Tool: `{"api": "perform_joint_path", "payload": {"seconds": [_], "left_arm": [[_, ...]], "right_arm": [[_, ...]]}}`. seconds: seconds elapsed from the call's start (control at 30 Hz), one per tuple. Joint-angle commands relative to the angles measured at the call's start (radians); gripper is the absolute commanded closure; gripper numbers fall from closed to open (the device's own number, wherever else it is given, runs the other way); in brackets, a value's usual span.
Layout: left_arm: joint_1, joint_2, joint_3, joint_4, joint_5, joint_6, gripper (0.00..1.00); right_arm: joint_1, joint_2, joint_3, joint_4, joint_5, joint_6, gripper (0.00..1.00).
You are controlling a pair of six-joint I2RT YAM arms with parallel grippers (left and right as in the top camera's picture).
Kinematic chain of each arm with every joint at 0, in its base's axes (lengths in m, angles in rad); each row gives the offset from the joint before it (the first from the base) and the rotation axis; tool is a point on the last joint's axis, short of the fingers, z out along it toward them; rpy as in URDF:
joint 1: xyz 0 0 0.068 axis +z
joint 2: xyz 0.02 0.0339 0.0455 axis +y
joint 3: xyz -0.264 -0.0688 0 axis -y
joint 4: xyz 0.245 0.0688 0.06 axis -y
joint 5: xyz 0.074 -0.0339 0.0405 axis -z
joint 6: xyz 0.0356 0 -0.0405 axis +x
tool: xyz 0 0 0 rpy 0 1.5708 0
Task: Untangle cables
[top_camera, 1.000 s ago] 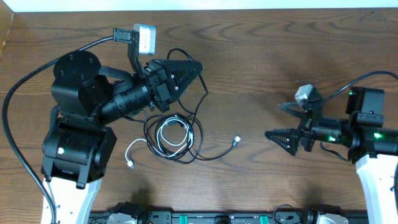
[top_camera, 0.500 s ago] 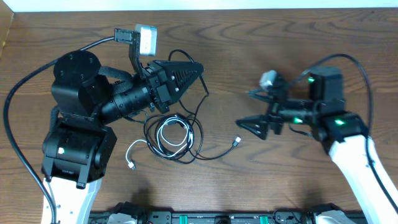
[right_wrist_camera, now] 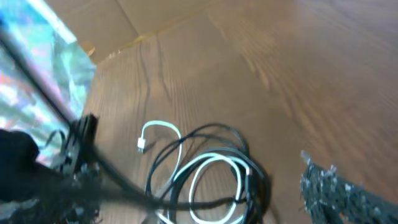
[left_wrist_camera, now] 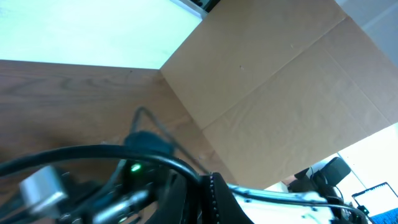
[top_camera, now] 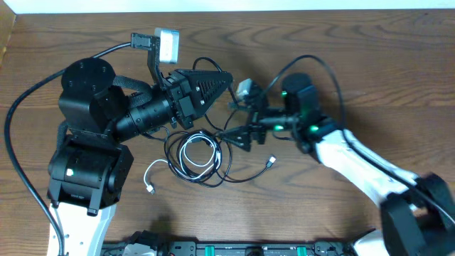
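The black cable needs to be untangled, so my right gripper should grab it next by the strand (top_camera: 235, 105) between the coil and my left gripper.
The black cable (top_camera: 226, 160) and the white cable (top_camera: 190, 151) lie coiled together on the table. The white plug (top_camera: 149, 188) lies at the lower left and the black cable's plug (top_camera: 270, 162) at the right. My left gripper (top_camera: 227, 77) is shut, and a black strand (top_camera: 235, 105) rises from the coil to its tip. My right gripper (top_camera: 229, 121) is open just right of the coil, its fingers on either side of that strand. The right wrist view looks down on the white loops (right_wrist_camera: 211, 165) and black loops (right_wrist_camera: 249, 149). In the left wrist view, the right gripper is a dark blur.
A white board (left_wrist_camera: 280, 93) stands beyond the table's far edge. The left arm's base (top_camera: 85, 163) and its thick black cable (top_camera: 14, 121) fill the left side. A black rail (top_camera: 227, 249) runs along the front edge.
My right arm has swung left across the table from the right side to the coil, with its jaws open throughout. The left arm and the cables have not moved.
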Motion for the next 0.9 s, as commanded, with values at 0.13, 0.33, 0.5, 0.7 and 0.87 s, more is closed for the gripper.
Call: {"api": "perform_joint_path", "payload": {"seconds": [0.13, 0.33, 0.5, 0.7, 0.87], "left_arm": [[-0.002, -0.011, 0.022, 0.005, 0.019, -0.001, 0.93], [-0.002, -0.010, 0.022, 0.005, -0.005, 0.042, 0.93], [-0.002, -0.010, 0.022, -0.040, -0.164, 0.073, 0.93], [-0.002, -0.010, 0.022, -0.123, -0.372, 0.083, 0.92], [-0.002, -0.010, 0.022, -0.217, -0.533, 0.082, 0.83]], "right_arm": [[0.075, 0.057, 0.010, 0.103, 0.013, 0.072, 0.13], [0.076, 0.057, 0.010, 0.108, 0.013, 0.072, 0.78], [0.070, 0.057, 0.010, 0.101, 0.009, 0.072, 0.98], [0.067, 0.057, 0.010, 0.092, 0.009, 0.072, 0.99], [0.031, 0.053, 0.010, 0.066, 0.009, 0.103, 0.99]]}}
